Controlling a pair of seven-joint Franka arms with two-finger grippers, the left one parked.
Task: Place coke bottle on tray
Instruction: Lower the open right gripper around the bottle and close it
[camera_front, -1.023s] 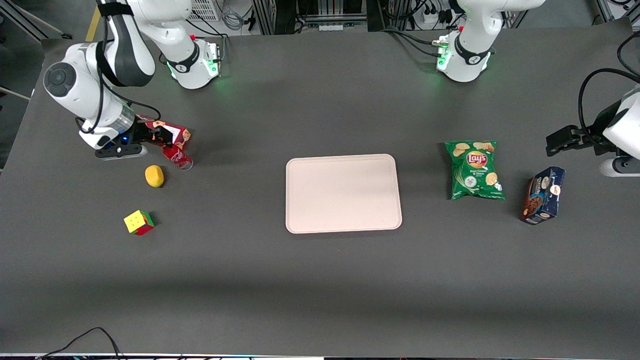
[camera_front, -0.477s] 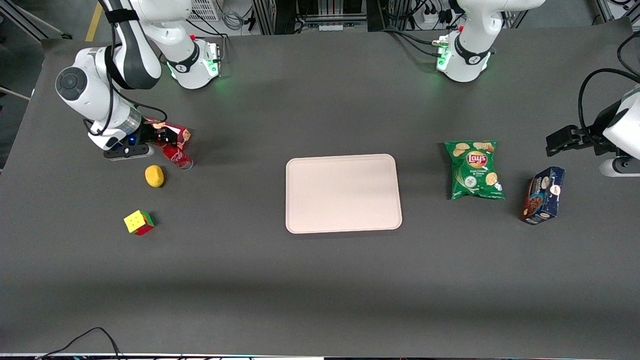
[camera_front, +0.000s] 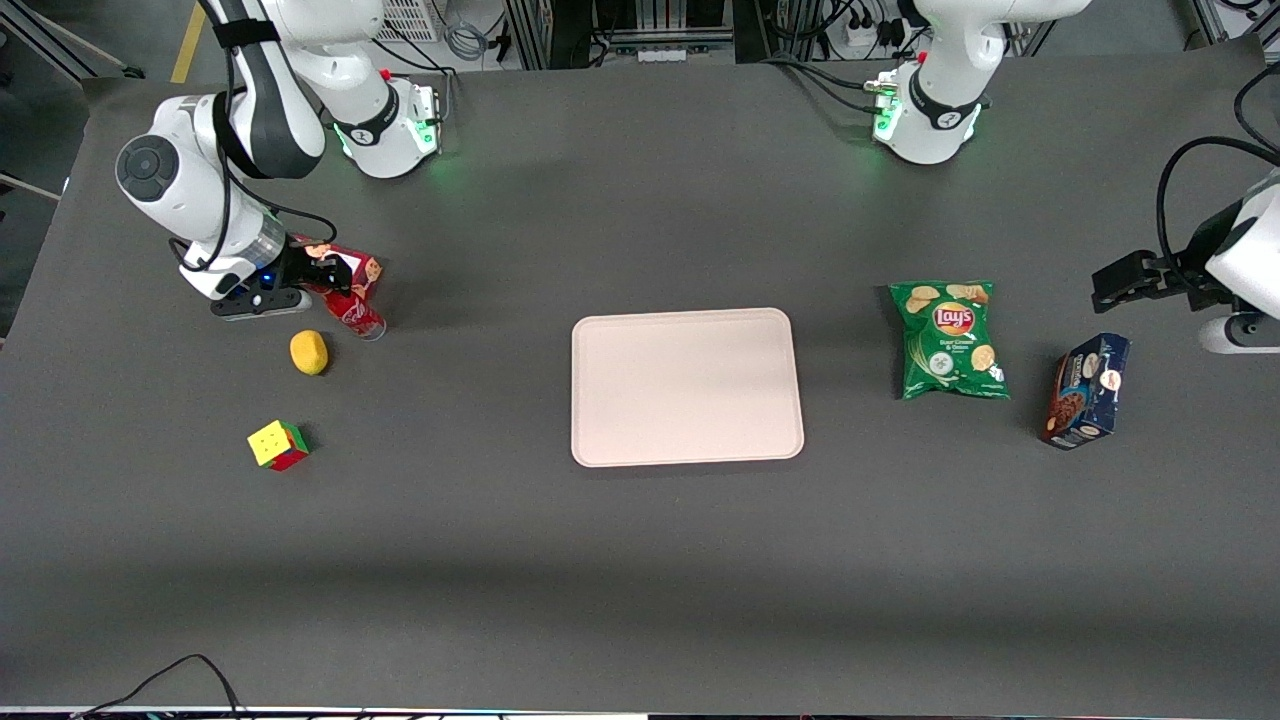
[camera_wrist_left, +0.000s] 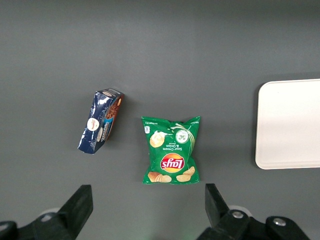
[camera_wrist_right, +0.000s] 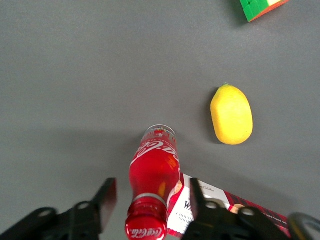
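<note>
I will set the coke bottle on the tray, so next I will grab the bottle with my right gripper by its neck just below the cap (camera_wrist_right: 149, 202).
The coke bottle (camera_front: 357, 314), red with a red cap and white script, stands on the table at the working arm's end, right beside a long red cookie box (camera_front: 352, 264). My right gripper (camera_front: 322, 277) is open, low over the table, with one finger on each side of the bottle's neck. In the right wrist view the bottle (camera_wrist_right: 153, 172) sits between the two fingers (camera_wrist_right: 106, 197) of the gripper (camera_wrist_right: 152, 200), with a gap on each side. The pale pinkish-beige tray (camera_front: 686, 386) lies flat mid-table, with nothing on it.
A yellow lemon (camera_front: 309, 352) and a colour cube (camera_front: 278, 445) lie nearer the front camera than the bottle. A green chips bag (camera_front: 950, 340) and a blue cookie box (camera_front: 1085, 390) lie toward the parked arm's end. The blue cookie box (camera_wrist_right: 220, 207) is far from the bottle.
My right arm has shifted a little toward the bottle, bringing the open fingers around its neck. The bottle and the other objects have not moved.
</note>
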